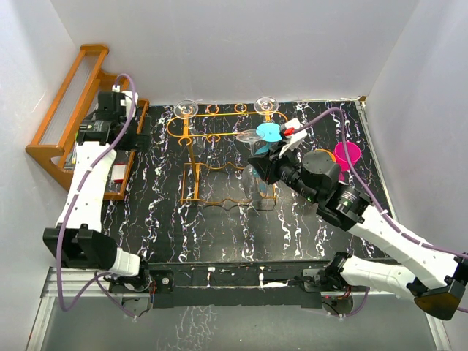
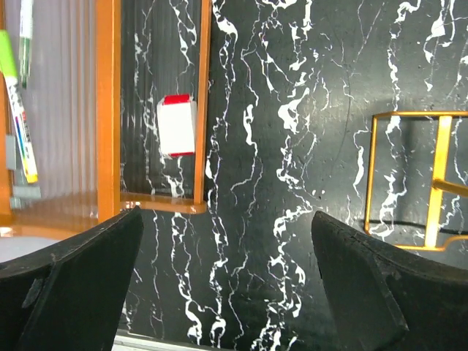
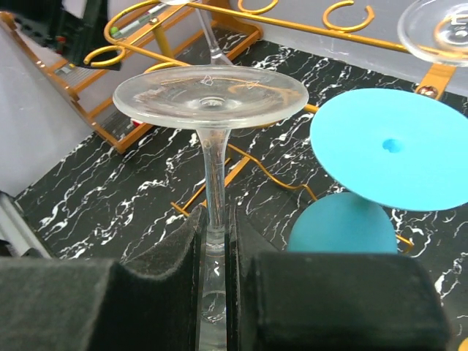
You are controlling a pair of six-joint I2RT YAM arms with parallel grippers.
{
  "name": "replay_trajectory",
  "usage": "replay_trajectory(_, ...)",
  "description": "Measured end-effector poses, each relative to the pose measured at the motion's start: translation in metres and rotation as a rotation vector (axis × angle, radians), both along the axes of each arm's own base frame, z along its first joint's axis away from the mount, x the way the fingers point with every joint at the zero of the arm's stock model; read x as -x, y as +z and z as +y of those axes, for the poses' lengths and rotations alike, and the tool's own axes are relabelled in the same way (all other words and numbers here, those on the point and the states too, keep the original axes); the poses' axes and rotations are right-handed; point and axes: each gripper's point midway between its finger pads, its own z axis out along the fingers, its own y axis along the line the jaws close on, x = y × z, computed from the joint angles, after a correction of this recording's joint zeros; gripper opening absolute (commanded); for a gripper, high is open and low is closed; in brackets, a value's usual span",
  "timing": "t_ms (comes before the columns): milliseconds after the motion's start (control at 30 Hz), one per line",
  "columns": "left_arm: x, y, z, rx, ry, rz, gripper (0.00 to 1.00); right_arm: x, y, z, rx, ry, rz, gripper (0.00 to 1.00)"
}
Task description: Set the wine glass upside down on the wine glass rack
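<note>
My right gripper has the glass foot [image 1: 250, 137] short of the rack's hook, so the glass would fall if I opened now. I should move it about 5 cm outward toward that hook and about 4 cm down before releasing.
A clear wine glass [image 3: 210, 95] hangs upside down, foot up, with my right gripper [image 3: 214, 219] shut on its stem. In the top view the glass foot [image 1: 250, 137] is beside the front right part of the orange-gold wine glass rack [image 1: 191, 157], with the right gripper [image 1: 265, 162] just to the right of it. A teal glass [image 3: 391, 146] hangs inverted close on the right. My left gripper [image 2: 227, 278] is open and holds nothing. It is above the black marble table [image 2: 278, 110], and in the top view the left gripper [image 1: 126, 131] is by the wooden rack.
Two more clear glasses [image 1: 186, 108] [image 1: 265, 104] hang on the rack's back rail. A brown wooden stepped rack [image 1: 66, 124] stands at the far left, with a white red-capped box [image 2: 177, 126] in it. A pink cup [image 1: 346, 153] sits at the right. White walls enclose the table.
</note>
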Motion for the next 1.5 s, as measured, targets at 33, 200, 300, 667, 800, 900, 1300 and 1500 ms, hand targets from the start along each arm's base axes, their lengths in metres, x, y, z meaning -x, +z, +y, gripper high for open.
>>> replay_trajectory(33,0.007,-0.002,0.002,0.018,0.006,0.021,0.97,-0.002,0.0,-0.001,0.006,-0.009,-0.005,0.08)
replay_trajectory(200,0.03,0.019,0.015,0.068,0.046,-0.028,0.97,-0.008,-0.005,-0.001,0.034,-0.03,-0.012,0.08)
replay_trajectory(300,0.035,0.025,0.024,0.103,0.077,-0.053,0.97,-0.013,-0.012,0.004,0.047,-0.03,-0.002,0.08)
replay_trajectory(667,0.041,0.002,0.036,0.196,0.131,-0.013,0.97,-0.028,-0.031,0.017,0.08,-0.049,0.021,0.08)
replay_trajectory(800,0.036,0.001,0.033,0.212,0.114,-0.025,0.97,-0.033,-0.029,0.016,0.072,-0.07,0.011,0.08)
replay_trajectory(900,0.035,-0.002,0.031,0.222,0.105,-0.021,0.97,-0.036,-0.028,0.017,0.066,-0.082,0.005,0.08)
replay_trajectory(1300,0.031,-0.007,0.024,0.251,0.078,-0.021,0.97,-0.046,-0.032,0.018,0.069,-0.121,0.003,0.08)
replay_trajectory(1500,0.03,-0.009,0.024,0.254,0.076,-0.017,0.97,-0.048,-0.035,0.02,0.073,-0.125,0.011,0.32)
